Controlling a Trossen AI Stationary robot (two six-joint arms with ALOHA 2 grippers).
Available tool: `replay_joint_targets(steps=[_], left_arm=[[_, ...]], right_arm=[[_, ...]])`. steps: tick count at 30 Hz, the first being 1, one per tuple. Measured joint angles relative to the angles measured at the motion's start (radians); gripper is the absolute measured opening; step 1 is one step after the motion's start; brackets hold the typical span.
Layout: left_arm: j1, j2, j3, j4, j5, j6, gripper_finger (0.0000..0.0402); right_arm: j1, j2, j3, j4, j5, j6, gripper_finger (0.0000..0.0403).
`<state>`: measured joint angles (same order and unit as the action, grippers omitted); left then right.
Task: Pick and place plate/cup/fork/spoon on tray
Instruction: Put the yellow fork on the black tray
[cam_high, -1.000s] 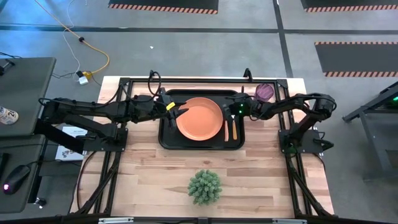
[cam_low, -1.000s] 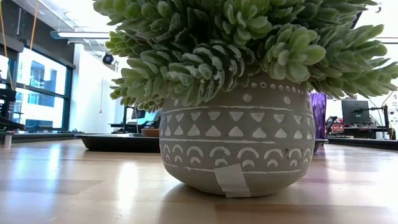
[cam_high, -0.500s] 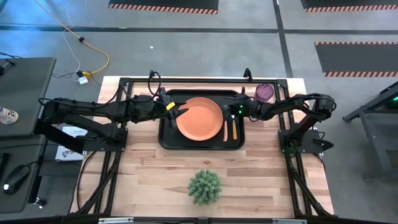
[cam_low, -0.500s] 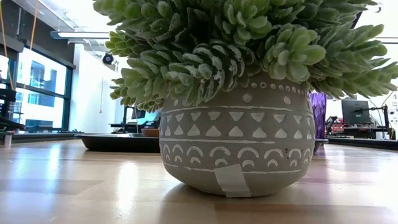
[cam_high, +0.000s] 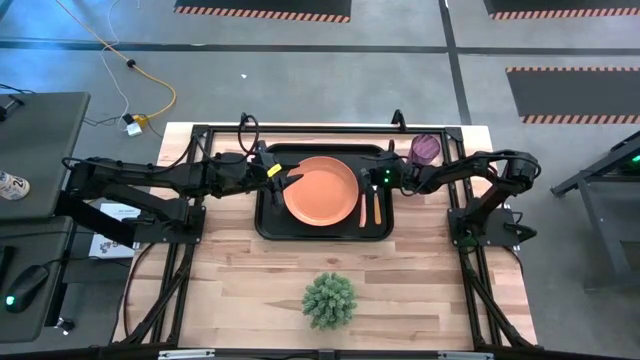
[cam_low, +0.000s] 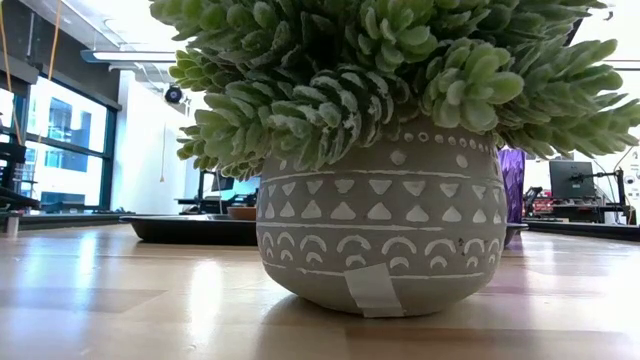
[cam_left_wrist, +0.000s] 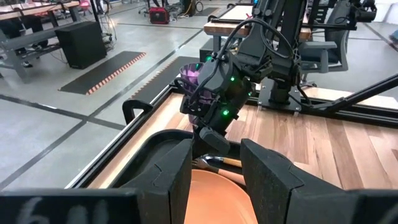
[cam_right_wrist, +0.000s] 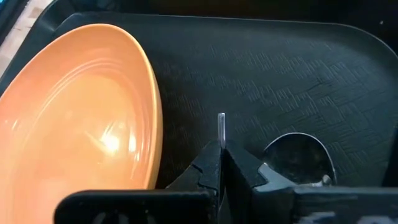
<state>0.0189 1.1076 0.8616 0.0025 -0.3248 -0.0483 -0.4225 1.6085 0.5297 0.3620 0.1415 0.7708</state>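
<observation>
The fork's handle and silver tip (cam_high: 363, 212) (cam_right_wrist: 221, 127) are low over the tray and the fork would stay there, so the robot's right gripper will let go of it.
The orange plate (cam_high: 320, 190) lies on the black tray (cam_high: 265, 225). The spoon (cam_high: 377, 208) lies on the tray right of the plate, and its silver bowl shows in the right wrist view (cam_right_wrist: 298, 155). The fork (cam_high: 363, 208) is between plate and spoon. My right gripper (cam_high: 372, 185) is shut on the fork, low over the tray. My left gripper (cam_high: 278, 180) is open at the plate's left rim, and the plate (cam_left_wrist: 217, 199) shows between its fingers. Whether it touches the plate I cannot tell. The purple cup (cam_high: 425, 148) stands on the table at the tray's far right corner. My right gripper pinches the fork between its two fingers, which slant down from the table's right. A slim silver part of the fork (cam_right_wrist: 221, 127) sticks out past the fingertips, over the tray floor beside the plate. The fingers hide which part they are on.
A potted spiky green plant (cam_high: 329, 300) stands near the table's front edge and fills most of the low view (cam_low: 385, 230). The tray's rim (cam_low: 190, 228) and the cup (cam_low: 512, 185) show behind it. Bare wood lies left and right of the plant.
</observation>
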Motion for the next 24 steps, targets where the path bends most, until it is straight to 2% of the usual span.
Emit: replay_joint_targets(steps=[5, 14, 24], left_arm=[[0.000, 0.000, 0.000, 0.000, 0.000, 0.000, 0.0129], [0.000, 0.000, 0.000, 0.000, 0.000, 0.000, 0.0129], [0.000, 0.000, 0.000, 0.002, 0.000, 0.000, 0.0129]], right_arm=[[0.000, 0.000, 0.000, 0.000, 0.001, -0.001, 0.0005], [0.000, 0.000, 0.000, 0.000, 0.012, -0.001, 0.0051], [-0.003, 0.000, 0.000, 0.000, 0.012, 0.015, 0.0055]])
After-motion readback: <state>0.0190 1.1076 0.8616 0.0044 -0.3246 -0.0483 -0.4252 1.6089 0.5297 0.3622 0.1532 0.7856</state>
